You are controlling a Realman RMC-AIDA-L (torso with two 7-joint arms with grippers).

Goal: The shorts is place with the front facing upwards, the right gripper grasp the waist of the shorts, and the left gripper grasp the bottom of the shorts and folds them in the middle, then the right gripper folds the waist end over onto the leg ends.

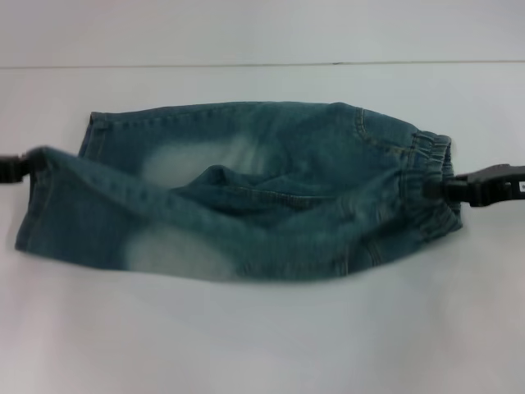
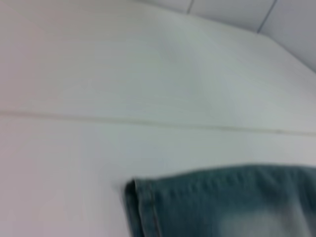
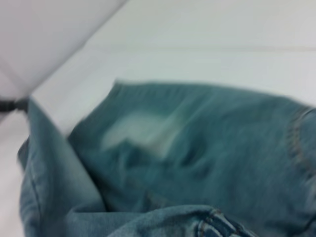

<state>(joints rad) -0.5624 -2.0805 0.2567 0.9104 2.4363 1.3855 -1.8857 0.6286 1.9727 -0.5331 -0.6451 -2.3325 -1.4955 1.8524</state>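
My left gripper should keep holding the near hem and move about 9 cm toward the far leg's corner before it lets go: the hem's raised corner (image 1: 41, 156) is still short of the far leg's corner (image 1: 95, 116).
Blue denim shorts (image 1: 328, 156) with faded patches lie across the white table, waist to the right and leg ends to the left. My right gripper (image 1: 439, 187) is shut on the elastic waistband at the right end. At the left end, my left gripper (image 1: 26, 162) is shut on the hem of the near leg. The near half is lifted and hangs as a fold between the two grippers, over the far half that lies flat. A leg hem (image 2: 143, 207) shows in the left wrist view. The right wrist view looks along the denim (image 3: 207, 148) toward the far-off left gripper (image 3: 12, 104).
The white table (image 1: 262, 345) stretches in front of and behind the shorts. A thin seam line (image 1: 246, 64) runs across the table behind them.
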